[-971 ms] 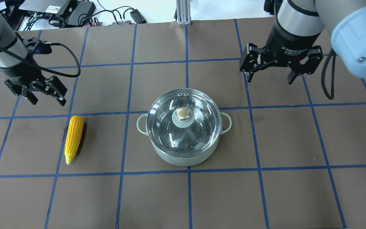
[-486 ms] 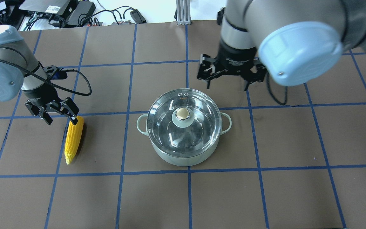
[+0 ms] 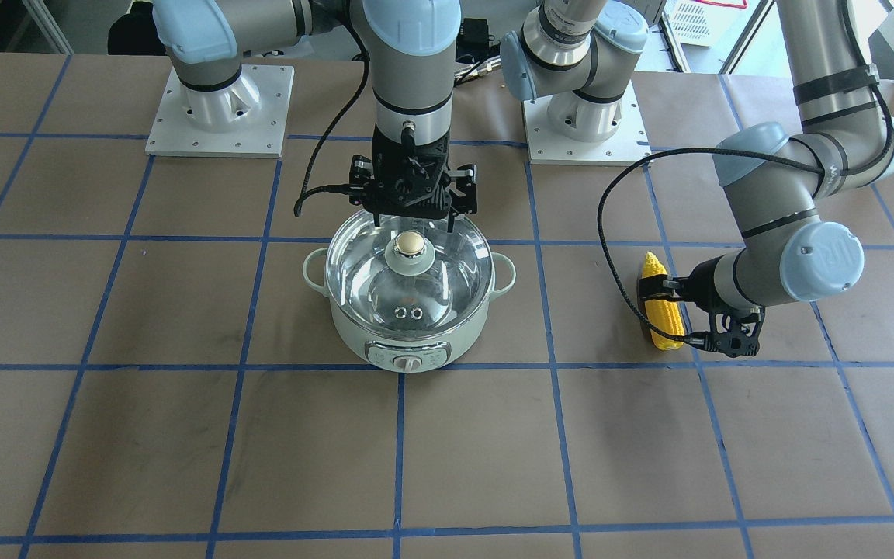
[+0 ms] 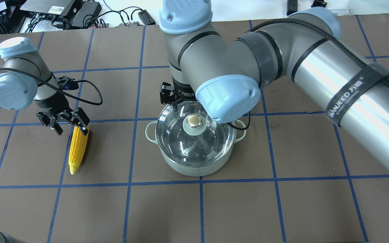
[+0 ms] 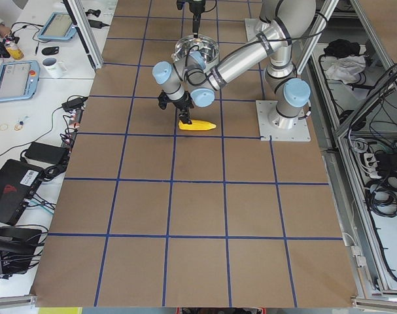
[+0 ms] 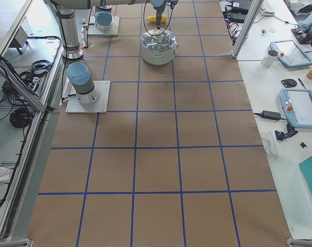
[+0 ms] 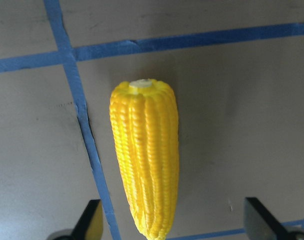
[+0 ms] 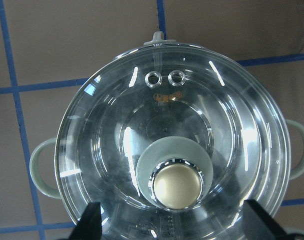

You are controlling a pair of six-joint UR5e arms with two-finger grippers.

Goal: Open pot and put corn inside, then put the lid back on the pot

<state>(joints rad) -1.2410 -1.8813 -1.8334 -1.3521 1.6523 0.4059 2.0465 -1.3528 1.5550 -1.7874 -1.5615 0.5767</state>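
Observation:
I need to grip the pot next with my right gripper by the golden knob on its lid point(image 3: 409, 244) point(image 8: 177, 186). The glass lid is wider than my open fingers.
The mint-green pot point(image 4: 194, 167) stands mid-table with the glass lid point(image 4: 211, 141) on it and its golden knob point(image 4: 194, 120) up. It also shows in the front view point(image 3: 408, 345). My right gripper point(image 3: 411, 225) is open just above the lid's middle. In the right wrist view point(image 8: 177, 225) the knob point(image 8: 176, 186) lies between the open fingertips. The yellow corn point(image 4: 77, 150) lies on the table to the pot's left. My left gripper point(image 4: 70, 129) is open and low at the corn's thick end. In the left wrist view point(image 7: 177, 224) the corn point(image 7: 144, 155) lies between the fingertips.
The table is brown paper with a blue tape grid. Electronics and cables point(image 4: 62, 13) lie past its far edge, beside an aluminium post point(image 4: 194, 13). The two arm bases point(image 3: 218, 109) point(image 3: 587, 124) stand on the robot side. My right arm's wrist point(image 4: 228, 96) hangs over the pot's back.
My right arm has swung left from the back right, and its open gripper now hovers over the lid. My left gripper has come down and right to the corn's thick end.

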